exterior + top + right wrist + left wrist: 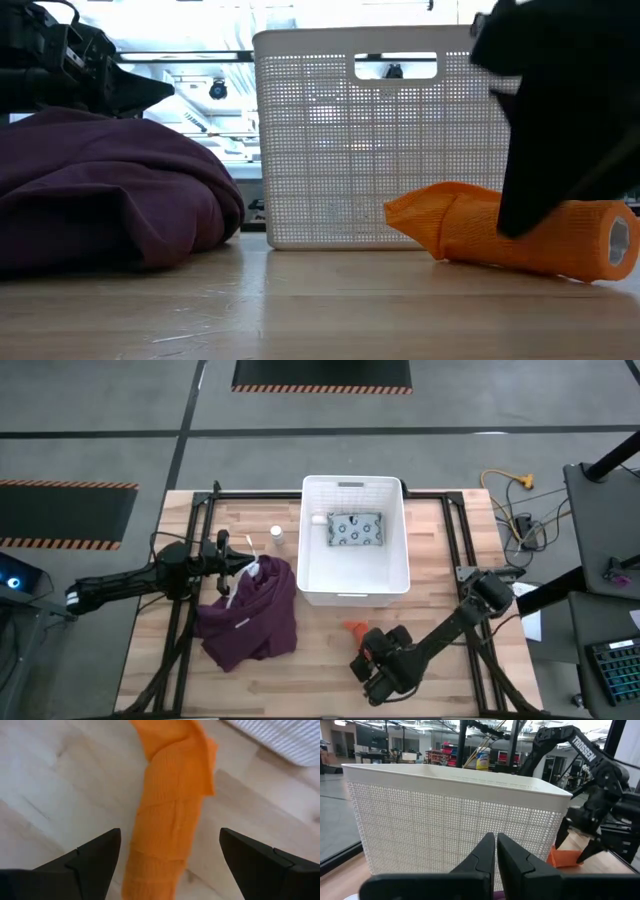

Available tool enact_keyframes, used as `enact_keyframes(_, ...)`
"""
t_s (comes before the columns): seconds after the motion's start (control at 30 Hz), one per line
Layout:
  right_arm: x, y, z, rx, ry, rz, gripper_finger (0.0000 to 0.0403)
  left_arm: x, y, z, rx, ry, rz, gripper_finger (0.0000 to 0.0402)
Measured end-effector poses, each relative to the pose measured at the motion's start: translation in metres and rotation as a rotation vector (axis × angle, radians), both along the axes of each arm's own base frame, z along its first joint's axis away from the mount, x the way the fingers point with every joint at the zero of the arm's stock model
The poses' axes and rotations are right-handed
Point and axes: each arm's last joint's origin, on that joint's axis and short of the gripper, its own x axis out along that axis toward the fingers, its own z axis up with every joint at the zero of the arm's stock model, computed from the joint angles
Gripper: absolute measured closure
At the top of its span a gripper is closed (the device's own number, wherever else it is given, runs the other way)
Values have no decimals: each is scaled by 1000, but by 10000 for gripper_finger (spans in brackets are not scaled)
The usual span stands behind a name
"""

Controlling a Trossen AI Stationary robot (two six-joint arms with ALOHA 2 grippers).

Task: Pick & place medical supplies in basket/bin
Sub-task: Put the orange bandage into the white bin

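My right gripper grabs the orange roll by its rolled body [362, 643] [162, 835] next, to pack the roll into the basket.
The orange tube-like roll [165, 835] lies on its side on the table in front of the white slatted basket [300, 565], its loose end [425, 215] toward the basket. My right gripper [170, 862] is open and points down over the roll, one finger on each side of it, apart from it. Inside the basket lie the grey dotted packet [355, 530] and one tiny white bottle [320, 518]. The other white bottle [277, 534] stands on the table left of the basket. My left gripper [496, 845] is shut, hovering at the maroon cloth's far edge.
The maroon garment [248, 612] is heaped on the table left of the basket and near the left gripper. A black frame rail [452, 530] runs along the table's right side. Bare wood [320, 660] lies between the garment and the right gripper.
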Motion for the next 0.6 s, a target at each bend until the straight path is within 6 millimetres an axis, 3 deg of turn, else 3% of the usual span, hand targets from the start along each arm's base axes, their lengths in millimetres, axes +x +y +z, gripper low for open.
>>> enact_keyframes(0.13,4,1,-12,14,-1,-7,76,0,0,0,-1,3,0,400)
enact_keyframes(0.37,1,-1,-16,41,37,-19,82,0,0,0,-1,5,0,400)
enact_keyframes(0.6,1,-1,-16,60,50,-4,165,0,0,0,-1,3,0,400)
